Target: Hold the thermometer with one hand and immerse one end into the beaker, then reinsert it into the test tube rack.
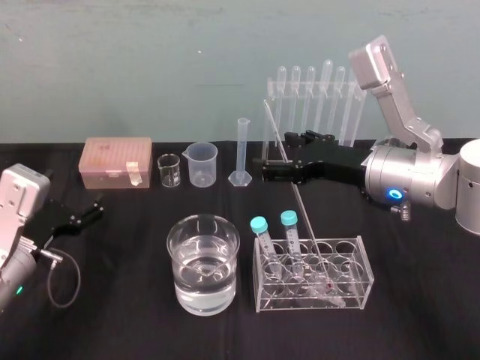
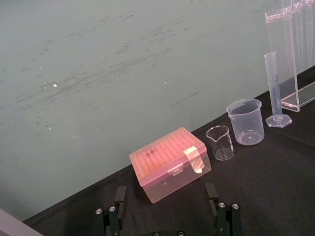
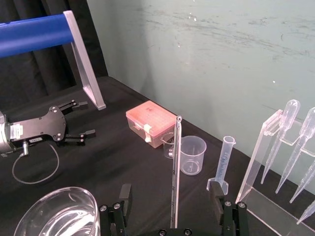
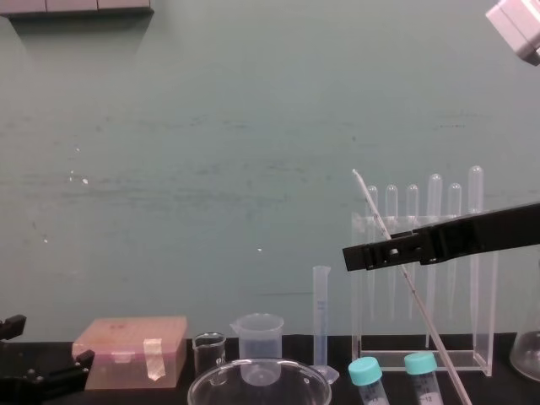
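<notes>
I should grab the thermometer by its upper stem (image 3: 175,196) with my right gripper next, because the teal-capped tubes and rack crowd its lower end. Then I can immerse one end.
The thermometer (image 1: 304,217) leans up out of the test tube rack (image 1: 365,264), a low clear frame that also holds two teal-capped tubes. My right gripper (image 1: 281,156) reaches in from the right at mid-height and is open. Its fingers (image 3: 125,196) stand on either side of the thermometer (image 3: 174,167) without touching it. The beaker (image 1: 174,247), wide clear glass partly filled with water, stands just left of the rack. My left gripper (image 1: 90,212) rests open near the table's left side with nothing between its fingers (image 2: 118,201).
Along the back stand a pink tip box (image 1: 117,161), a tiny glass beaker (image 1: 169,170), a small plastic beaker (image 1: 202,163), a graduated cylinder (image 1: 241,151) and a tall clear stand of pipettes (image 1: 319,94). A cable loops by the left arm.
</notes>
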{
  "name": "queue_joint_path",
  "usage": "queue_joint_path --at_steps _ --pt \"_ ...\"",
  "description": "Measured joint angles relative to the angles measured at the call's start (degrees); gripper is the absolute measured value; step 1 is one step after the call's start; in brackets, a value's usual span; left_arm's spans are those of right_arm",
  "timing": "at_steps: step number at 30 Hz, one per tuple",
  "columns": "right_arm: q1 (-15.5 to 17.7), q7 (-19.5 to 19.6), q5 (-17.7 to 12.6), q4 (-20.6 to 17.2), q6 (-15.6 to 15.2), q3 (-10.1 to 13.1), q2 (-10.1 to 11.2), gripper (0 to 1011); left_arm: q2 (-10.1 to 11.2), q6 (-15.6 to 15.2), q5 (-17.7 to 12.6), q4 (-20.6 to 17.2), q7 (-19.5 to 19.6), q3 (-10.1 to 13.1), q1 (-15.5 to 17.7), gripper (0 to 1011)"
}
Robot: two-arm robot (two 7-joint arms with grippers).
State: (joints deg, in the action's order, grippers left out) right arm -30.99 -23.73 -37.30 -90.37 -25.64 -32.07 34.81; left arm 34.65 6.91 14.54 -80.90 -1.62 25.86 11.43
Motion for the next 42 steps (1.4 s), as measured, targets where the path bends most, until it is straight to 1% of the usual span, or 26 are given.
queue_joint_path --at_steps 4,6,7,10,11,16,17,19,20,21,23,24,25,26,27,28,29,32,34,35,36,42 --pt "0.0 0.0 -0.1 0.0 -0.1 0.0 0.0 990 0.0 0.0 0.0 0.0 0.0 0.0 0.0 1008" --pt "0.0 0.0 -0.1 -0.1 -0.2 0.1 0.0 929 0.0 0.0 0.0 0.0 0.0 0.0 0.0 1008" --pt "0.0 0.0 -0.1 -0.1 -0.2 0.1 0.0 929 0.0 0.0 0.0 0.0 0.0 0.0 0.0 1008" --pt "0.0 0.0 -0.2 -0.1 -0.2 0.1 0.0 868 0.0 0.0 0.0 0.0 0.0 0.0 0.0 1008" --pt "0.0 0.0 -0.3 -0.1 -0.2 0.1 0.0 816 0.0 0.0 0.0 0.0 0.0 0.0 0.0 1008" --pt "0.0 -0.1 -0.4 -0.1 -0.3 0.2 0.1 689 0.0 0.0 0.0 0.0 0.0 0.0 0.0 1008" --pt "0.0 0.0 -0.4 -0.1 -0.3 0.2 0.1 627 0.0 0.0 0.0 0.0 0.0 0.0 0.0 1008" --pt "0.1 -0.1 -0.4 -0.1 -0.3 0.2 0.1 593 0.0 0.0 0.0 0.0 0.0 0.0 0.0 1008" --pt "0.1 0.0 -0.4 -0.1 -0.3 0.2 0.1 536 0.0 0.0 0.0 0.0 0.0 0.0 0.0 1008" --pt "0.1 -0.1 -0.4 -0.1 -0.3 0.2 0.1 504 0.0 0.0 0.0 0.0 0.0 0.0 0.0 1008" --pt "0.1 -0.1 -0.4 -0.1 -0.4 0.2 0.1 466 0.0 0.0 0.0 0.0 0.0 0.0 0.0 1008" --pt "0.1 -0.1 -0.4 -0.1 -0.4 0.2 0.1 405 0.0 0.0 0.0 0.0 0.0 0.0 0.0 1008" --pt "0.1 -0.1 -0.4 -0.1 -0.4 0.2 0.1 390 0.0 0.0 0.0 0.0 0.0 0.0 0.0 1008" --pt "0.1 -0.1 -0.4 -0.1 -0.4 0.2 0.1 343 0.0 0.0 0.0 0.0 0.0 0.0 0.0 1008" --pt "0.1 -0.1 -0.4 -0.1 -0.4 0.2 0.1 330 0.0 0.0 0.0 0.0 0.0 0.0 0.0 1008" --pt "0.1 -0.1 -0.4 -0.1 -0.4 0.2 0.1 282 0.0 0.0 0.0 0.0 0.0 0.0 0.0 1008" --pt "0.1 -0.1 -0.5 -0.1 -0.4 0.2 0.1 264 0.0 0.0 0.0 0.0 0.0 0.0 0.0 1008" --pt "0.1 -0.1 -0.5 -0.1 -0.4 0.2 0.1 166 0.0 0.0 0.0 0.0 0.0 0.0 0.0 1008" --pt "0.1 -0.1 -0.5 -0.1 -0.4 0.2 0.1 137 0.0 0.0 0.0 0.0 0.0 0.0 0.0 1008" --pt "0.1 -0.1 -0.5 -0.1 -0.4 0.2 0.1 78 0.0 0.0 0.0 0.0 0.0 0.0 0.0 1008" --pt "0.1 -0.1 -0.5 -0.1 -0.4 0.2 0.1 60 0.0 0.0 0.0 0.0 0.0 0.0 0.0 1008" --pt "0.1 -0.1 -0.5 -0.1 -0.4 0.2 0.1 57 0.0 0.0 0.0 0.0 0.0 0.0 0.0 1008"
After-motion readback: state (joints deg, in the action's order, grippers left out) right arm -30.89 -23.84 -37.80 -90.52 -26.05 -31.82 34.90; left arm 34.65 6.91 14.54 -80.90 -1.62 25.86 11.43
